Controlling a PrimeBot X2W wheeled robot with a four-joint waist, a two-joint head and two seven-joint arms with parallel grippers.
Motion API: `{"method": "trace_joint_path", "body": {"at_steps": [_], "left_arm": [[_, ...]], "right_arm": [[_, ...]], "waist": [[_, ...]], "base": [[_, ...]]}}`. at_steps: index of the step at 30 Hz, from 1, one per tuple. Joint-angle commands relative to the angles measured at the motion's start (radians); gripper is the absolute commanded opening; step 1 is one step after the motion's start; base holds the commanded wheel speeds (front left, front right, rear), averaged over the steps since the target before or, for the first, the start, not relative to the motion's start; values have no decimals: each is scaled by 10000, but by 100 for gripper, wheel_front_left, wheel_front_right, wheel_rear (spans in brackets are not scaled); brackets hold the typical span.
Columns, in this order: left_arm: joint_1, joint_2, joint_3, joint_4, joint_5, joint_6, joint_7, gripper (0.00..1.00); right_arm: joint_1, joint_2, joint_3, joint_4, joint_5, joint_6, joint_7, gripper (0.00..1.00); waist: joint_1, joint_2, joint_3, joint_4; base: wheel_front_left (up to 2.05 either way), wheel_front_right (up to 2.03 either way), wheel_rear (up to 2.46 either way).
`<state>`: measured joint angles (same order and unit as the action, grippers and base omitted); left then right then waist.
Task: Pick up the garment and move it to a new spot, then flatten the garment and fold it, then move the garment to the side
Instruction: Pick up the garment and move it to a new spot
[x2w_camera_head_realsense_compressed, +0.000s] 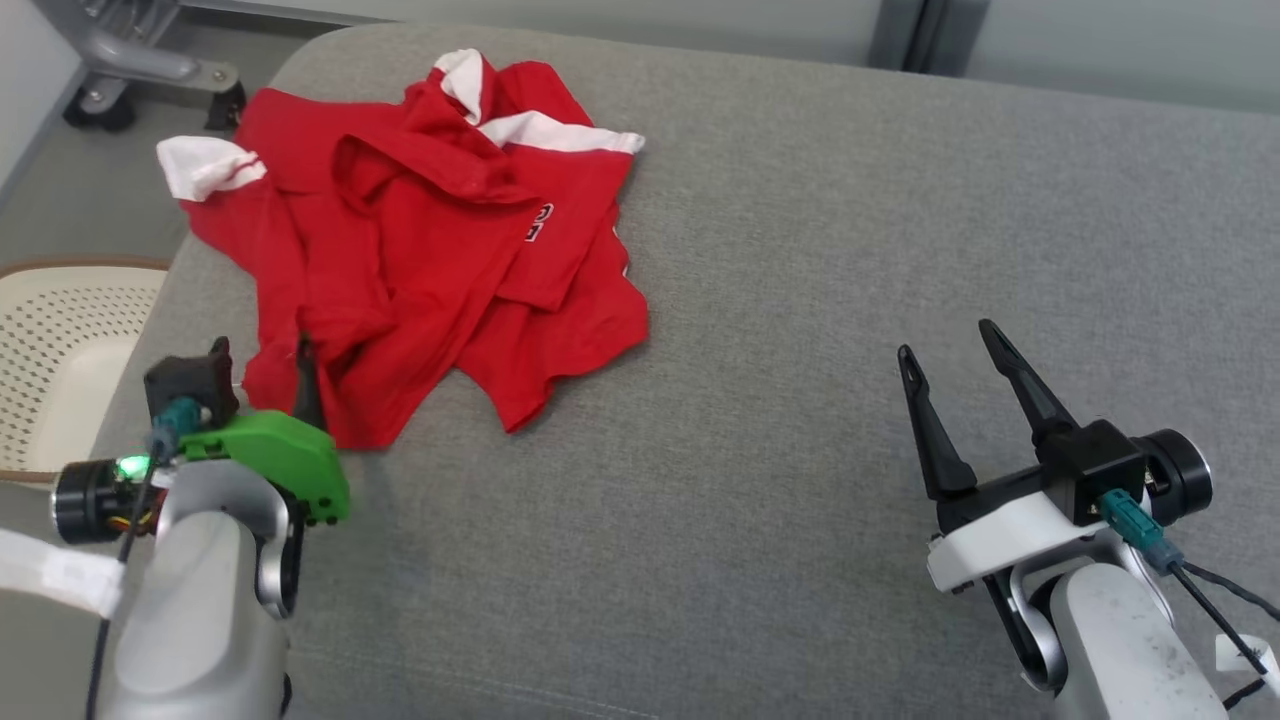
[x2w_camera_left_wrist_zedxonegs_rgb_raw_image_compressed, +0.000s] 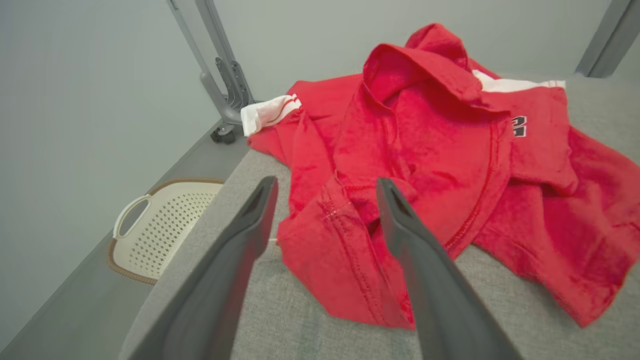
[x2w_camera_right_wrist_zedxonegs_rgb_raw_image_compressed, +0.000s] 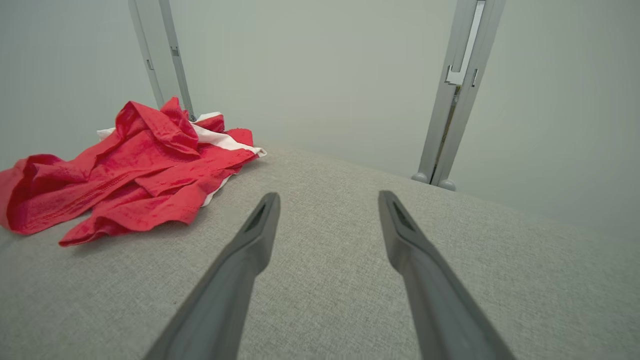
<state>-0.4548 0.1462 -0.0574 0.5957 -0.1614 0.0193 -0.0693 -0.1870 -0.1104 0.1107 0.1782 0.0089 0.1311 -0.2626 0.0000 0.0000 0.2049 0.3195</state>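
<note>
Next, to move the garment, my left gripper grabs its stitched red hem (x2w_camera_head_realsense_compressed: 276, 370), which stands up in a fold while the rest of the cloth (x2w_camera_head_realsense_compressed: 444, 258) lies slack.
Two crumpled red garments (x2w_camera_head_realsense_compressed: 420, 240) with white sleeve bands lie heaped together on the far left part of the grey padded surface (x2w_camera_head_realsense_compressed: 800, 300). My left gripper (x2w_camera_head_realsense_compressed: 265, 360) is at their near left edge, jaws open. In the left wrist view one garment (x2w_camera_left_wrist_zedxonegs_rgb_raw_image_compressed: 440, 150) has its near hem lying between the left gripper's (x2w_camera_left_wrist_zedxonegs_rgb_raw_image_compressed: 326, 190) spread fingers, and nothing is pinched. My right gripper (x2w_camera_head_realsense_compressed: 947, 340) stands open over bare padding at the near right, well apart from the garments. In the right wrist view, the right gripper (x2w_camera_right_wrist_zedxonegs_rgb_raw_image_compressed: 328, 197) points past the garments (x2w_camera_right_wrist_zedxonegs_rgb_raw_image_compressed: 130, 170), which sit to its left.
A cream perforated basket (x2w_camera_head_realsense_compressed: 60, 370) sits on the floor just off the surface's left edge, also visible as the basket (x2w_camera_left_wrist_zedxonegs_rgb_raw_image_compressed: 160, 225) in the left wrist view. A grey wheeled frame (x2w_camera_head_realsense_compressed: 150, 70) stands behind the far left corner. Upright grey posts (x2w_camera_right_wrist_zedxonegs_rgb_raw_image_compressed: 455, 100) rise beyond the far edge.
</note>
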Motion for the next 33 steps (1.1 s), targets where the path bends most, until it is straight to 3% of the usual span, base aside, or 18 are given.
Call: {"method": "trace_joint_path", "body": {"at_steps": [1,7,8,9,10,11,17,21,27,33], "left_arm": [[-389,146,72,307,-26,65,289,100],[-1450,770,375,2224,-270,189,1874,100],[-1505,819,408,2428,-332,194,1966,96],[-1548,891,432,2619,-337,216,2018,64],[-1590,939,432,2745,-344,224,2040,23],[-1620,1012,428,2863,-362,192,2006,0],[-1539,1106,584,2705,-652,-102,1529,0],[-1469,1233,489,1459,-646,-285,1171,0],[-1716,1406,275,-2030,-820,-724,1856,0],[-2041,1620,-72,-5995,-1064,-925,3495,0]], "right_arm": [[-214,-69,39,21,118,-6,-40,100],[-562,29,247,130,311,-6,-40,100],[-584,52,212,137,346,-6,-40,100],[-588,77,198,136,359,-6,-40,100],[-573,90,174,137,379,-6,-40,100],[-539,91,131,146,398,-6,-40,100],[-247,169,-154,201,484,-6,-40,100],[16,246,-306,213,498,-6,-41,100],[256,385,-276,239,566,-6,-40,100],[417,512,-126,243,717,-6,-40,100]], "waist": [[0,0,1070,-1012],[0,0,1447,-1705],[0,0,1456,-1772],[0,0,1450,-1845],[0,0,1438,-1889],[0,0,1410,-1928],[0,0,1013,-1952],[0,0,530,-1790],[0,0,-114,-1750],[0,0,-527,-2233]], "base": [[0,0,0],[0,0,0],[0,0,0],[0,0,0],[0,0,0],[0,0,0],[0,0,0],[0,0,0],[0,0,0],[0,0,0]]}}
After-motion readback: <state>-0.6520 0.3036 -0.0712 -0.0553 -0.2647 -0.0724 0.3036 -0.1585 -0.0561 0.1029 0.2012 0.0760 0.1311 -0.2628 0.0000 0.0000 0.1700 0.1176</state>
